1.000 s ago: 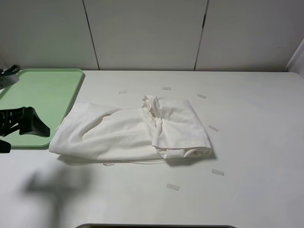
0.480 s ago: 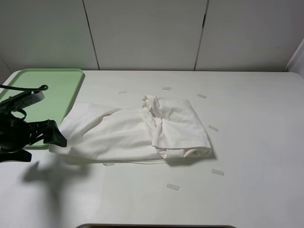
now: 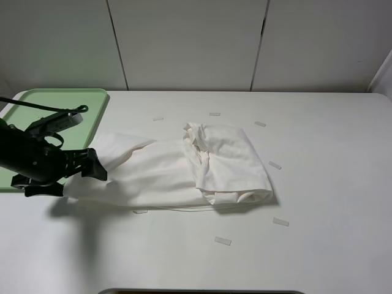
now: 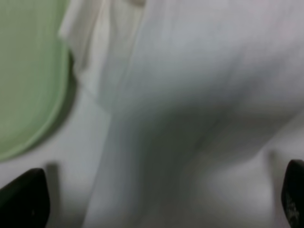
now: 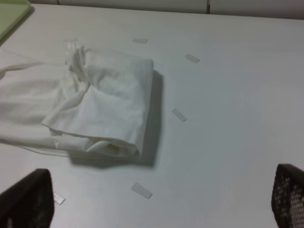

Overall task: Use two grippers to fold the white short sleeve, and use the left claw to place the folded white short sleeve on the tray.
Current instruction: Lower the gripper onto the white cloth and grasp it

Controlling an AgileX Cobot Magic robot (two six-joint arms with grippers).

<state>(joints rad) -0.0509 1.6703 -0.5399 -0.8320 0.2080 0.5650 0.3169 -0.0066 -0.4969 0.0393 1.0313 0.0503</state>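
Note:
My left gripper picks up the sleeve by its loose unfolded end [image 3: 81,191] next, to fold the white short sleeve onto the thicker stack [image 3: 229,162].
The white short sleeve [image 3: 165,171] lies wrinkled across the middle of the table, its right part folded over into a thicker stack [image 3: 229,162]. My left gripper [image 3: 82,180] hovers at the shirt's left end, beside the tray's near right corner. In the left wrist view the left gripper [image 4: 159,199] is open, with shirt cloth [image 4: 199,95] between its fingertips [image 4: 23,199]. The pale green tray [image 3: 61,110] sits at the far left and holds nothing I can see. My right gripper [image 5: 156,206] is open above bare table, on the near side of the shirt [image 5: 95,99]. It is out of the exterior view.
Several small white paper strips lie around the shirt, such as one [image 3: 223,241] in front and one [image 3: 274,165] to its right. The shirt's left edge [image 4: 80,71] almost touches the tray rim [image 4: 59,95]. White wall panels stand behind the table.
My left arm has swung right, from over the tray to the shirt's left end. Its jaws stay open. The shirt has not moved.

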